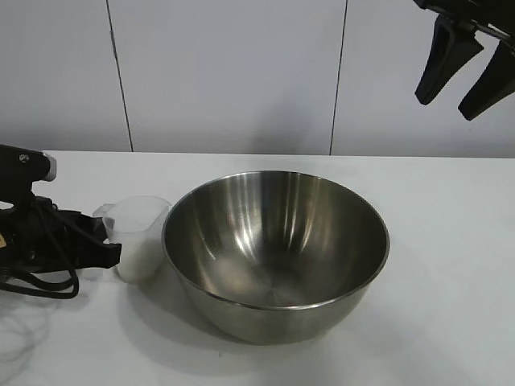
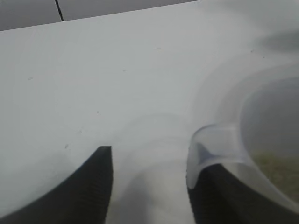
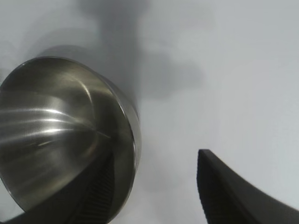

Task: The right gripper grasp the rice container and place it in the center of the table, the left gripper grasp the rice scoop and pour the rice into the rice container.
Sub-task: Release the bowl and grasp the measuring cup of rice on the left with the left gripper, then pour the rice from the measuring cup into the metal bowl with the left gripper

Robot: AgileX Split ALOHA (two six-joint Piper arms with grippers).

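Observation:
Loose rice is inside the open scoop, so it has to stay upright. I should next grab the scoop by its small side handle (image 2: 215, 144) with my left gripper.
The rice container (image 1: 278, 249), a big shiny steel bowl, stands empty at the middle of the white table (image 1: 451, 265). The rice scoop (image 1: 138, 237), a small clear cup with whitish rice in its lower part, stands just left of the bowl. My left gripper (image 1: 109, 245) lies low on the table against the scoop's left side, partly open. In the left wrist view the gripper (image 2: 152, 161) is partly open and the scoop's handle (image 2: 217, 142) overlaps one finger. My right gripper (image 1: 445, 103) hangs high at the upper right, open and empty. The bowl also shows in the right wrist view (image 3: 51, 126), beside that gripper (image 3: 156, 156).
A black cable (image 1: 44, 281) loops on the left arm itself. A pale panelled wall (image 1: 233, 72) stands behind the table. Bare tabletop lies to the right of the bowl and in front of it.

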